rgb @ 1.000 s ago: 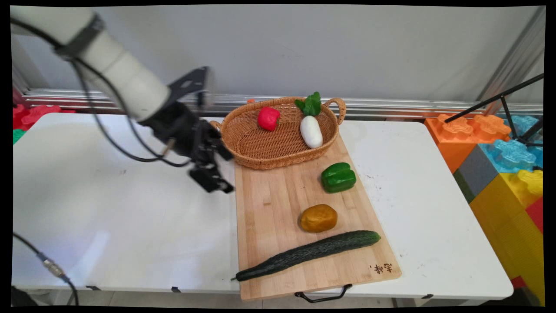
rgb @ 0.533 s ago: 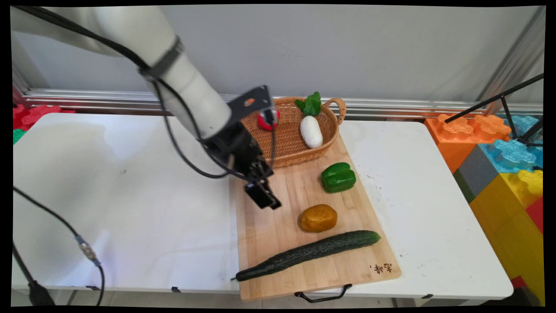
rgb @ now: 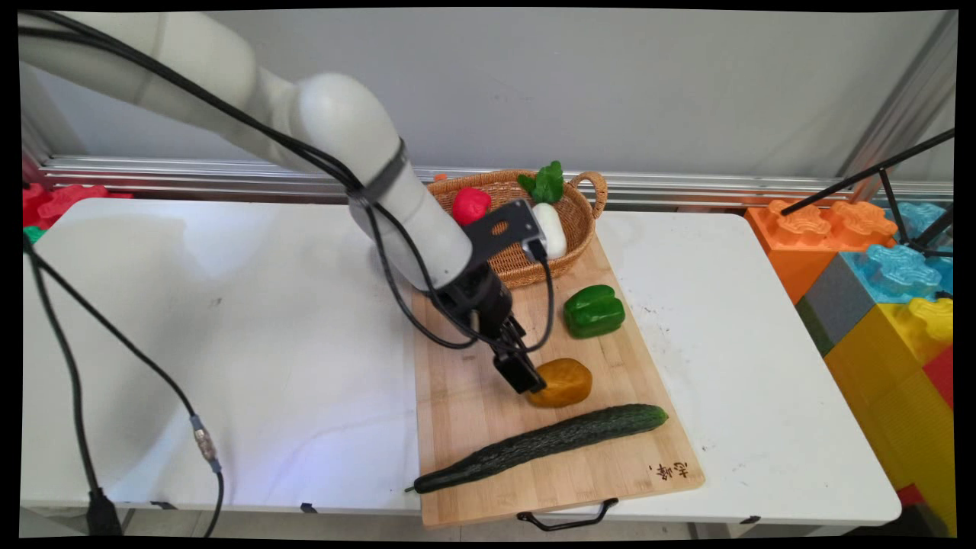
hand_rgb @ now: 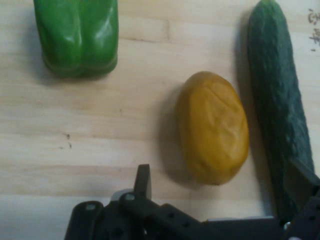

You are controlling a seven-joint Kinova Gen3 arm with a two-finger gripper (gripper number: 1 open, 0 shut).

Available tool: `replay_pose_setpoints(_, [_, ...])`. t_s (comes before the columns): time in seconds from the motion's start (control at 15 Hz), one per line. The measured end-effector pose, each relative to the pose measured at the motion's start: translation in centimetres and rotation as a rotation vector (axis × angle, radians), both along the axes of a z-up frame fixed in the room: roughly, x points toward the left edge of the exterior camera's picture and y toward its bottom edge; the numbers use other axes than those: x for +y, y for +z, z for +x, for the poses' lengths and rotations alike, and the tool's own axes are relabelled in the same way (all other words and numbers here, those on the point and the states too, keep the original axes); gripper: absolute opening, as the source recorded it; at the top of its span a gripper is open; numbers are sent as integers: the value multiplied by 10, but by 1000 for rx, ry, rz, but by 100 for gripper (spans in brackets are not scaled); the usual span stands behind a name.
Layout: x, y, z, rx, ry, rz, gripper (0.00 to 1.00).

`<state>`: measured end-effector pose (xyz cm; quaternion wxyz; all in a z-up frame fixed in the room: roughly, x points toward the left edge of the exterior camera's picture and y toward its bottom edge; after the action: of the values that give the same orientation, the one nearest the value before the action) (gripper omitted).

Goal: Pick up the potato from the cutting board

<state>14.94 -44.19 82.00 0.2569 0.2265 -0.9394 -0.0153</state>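
The brownish-yellow potato should be added to the wicker basket point(rgb: 574, 219) with the white radish, so next my gripper will grab the potato by its long sides.
My black gripper point(rgb: 523, 375) hovers low over the wooden cutting board point(rgb: 473, 381), just left of a yellow-brown potato point(rgb: 563, 382). In the hand view the gripper point(hand_rgb: 220, 179) stands open, its fingers point(hand_rgb: 143, 179) spread wider than the potato point(hand_rgb: 212, 135), which lies just ahead between them and untouched. A long dark cucumber point(hand_rgb: 278, 100) runs beside the potato, and a green bell pepper point(hand_rgb: 77, 35) lies on its other side. In the main view the cucumber point(rgb: 541, 444) lies near the board's front and the pepper point(rgb: 594, 310) behind the potato.
A wicker basket point(rgb: 579, 217) at the board's far end holds a red pepper point(rgb: 470, 204) and a white radish with green leaves point(rgb: 550, 225). Large coloured blocks point(rgb: 884, 305) stand off the table's right edge. Black cables point(rgb: 69, 358) hang at the left.
The arm has swung right and forward, from beside the basket's left end across the board, and the gripper has come down next to the potato. The vegetables have stayed where they were.
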Motion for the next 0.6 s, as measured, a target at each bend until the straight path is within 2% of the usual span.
replay_pose_setpoints(0.2, [-5, -20, -10, 10, 16, 10, 100])
replay_pose_setpoints(0.6, [-11, -42, -23, 33, 46, 20, 100])
